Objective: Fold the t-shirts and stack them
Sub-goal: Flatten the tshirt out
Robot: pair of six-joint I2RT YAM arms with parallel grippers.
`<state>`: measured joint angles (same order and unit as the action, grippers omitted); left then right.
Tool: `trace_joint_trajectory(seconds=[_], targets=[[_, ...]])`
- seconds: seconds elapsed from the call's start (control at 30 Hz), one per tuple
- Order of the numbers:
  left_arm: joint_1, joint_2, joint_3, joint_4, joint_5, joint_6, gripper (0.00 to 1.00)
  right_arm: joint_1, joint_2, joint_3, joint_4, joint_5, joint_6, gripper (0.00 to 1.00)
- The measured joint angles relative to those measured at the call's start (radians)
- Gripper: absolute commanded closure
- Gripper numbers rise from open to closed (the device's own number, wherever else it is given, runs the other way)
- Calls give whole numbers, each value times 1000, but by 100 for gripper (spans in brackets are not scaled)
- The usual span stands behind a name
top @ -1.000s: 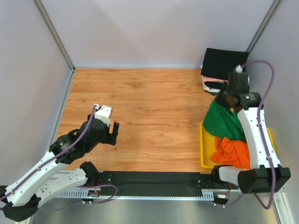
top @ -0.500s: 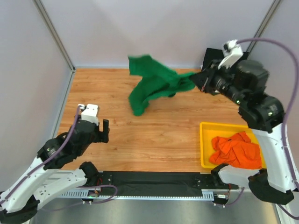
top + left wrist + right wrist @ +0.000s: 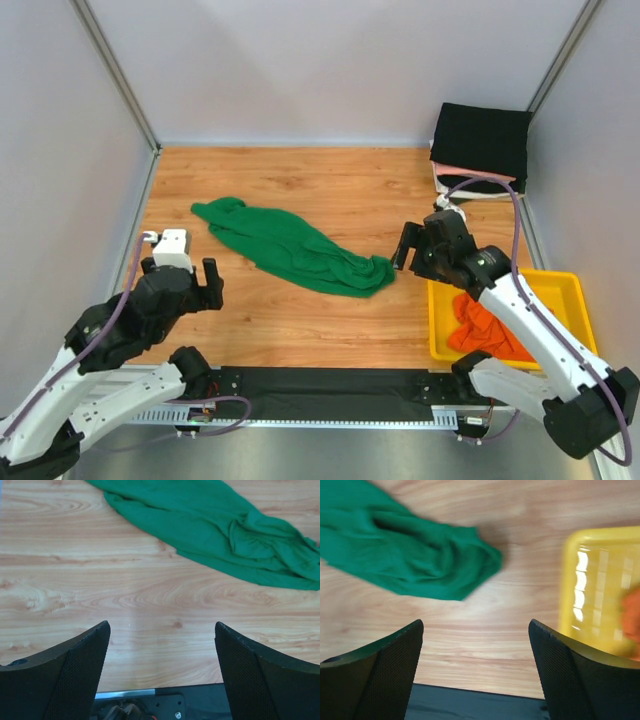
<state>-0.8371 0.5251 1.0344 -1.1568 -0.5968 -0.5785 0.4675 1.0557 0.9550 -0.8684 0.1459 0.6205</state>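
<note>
My right gripper grabs the green t-shirt (image 3: 290,250) by the raised fold near its middle next, so that both grippers spread it for folding.
A crumpled green t-shirt (image 3: 290,250) lies stretched across the middle of the wooden table, also seen in the left wrist view (image 3: 215,525) and the right wrist view (image 3: 405,555). An orange t-shirt (image 3: 485,325) sits bunched in the yellow tray (image 3: 435,320). My right gripper (image 3: 420,248) hangs open just right of the green shirt's end, nothing between its fingers (image 3: 476,625). My left gripper (image 3: 182,285) is open over bare wood, below and left of the shirt (image 3: 162,630).
A folded black garment (image 3: 482,140) tops a small stack at the back right corner, with a pale one (image 3: 455,183) under it. The yellow tray (image 3: 590,580) stands at the right near edge. Grey walls enclose the table; a black rail (image 3: 330,385) runs along the front.
My right arm swung the green t-shirt from the tray out over the table, then let it go; it now lies on the wood. The right gripper opened. My left arm drew back slightly left.
</note>
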Motion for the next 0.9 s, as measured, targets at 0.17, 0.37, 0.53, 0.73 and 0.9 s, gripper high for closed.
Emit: trace_joint_trajectory(seconds=[0.17, 0.37, 0.53, 0.73, 0.9], targets=[[37, 127, -26, 24, -3, -21, 7, 147, 0, -9, 165, -99, 96, 11], [460, 332, -26, 178, 248, 12, 10, 209, 407, 200, 256, -185, 59, 12], [715, 571, 8, 302, 438, 11, 12, 207, 727, 475, 269, -203, -54, 12], [880, 911, 153, 438, 559, -20, 16, 193, 925, 666, 269, -230, -147, 17], [970, 1159, 299, 489, 567, -26, 17, 184, 989, 694, 269, -264, -182, 19]])
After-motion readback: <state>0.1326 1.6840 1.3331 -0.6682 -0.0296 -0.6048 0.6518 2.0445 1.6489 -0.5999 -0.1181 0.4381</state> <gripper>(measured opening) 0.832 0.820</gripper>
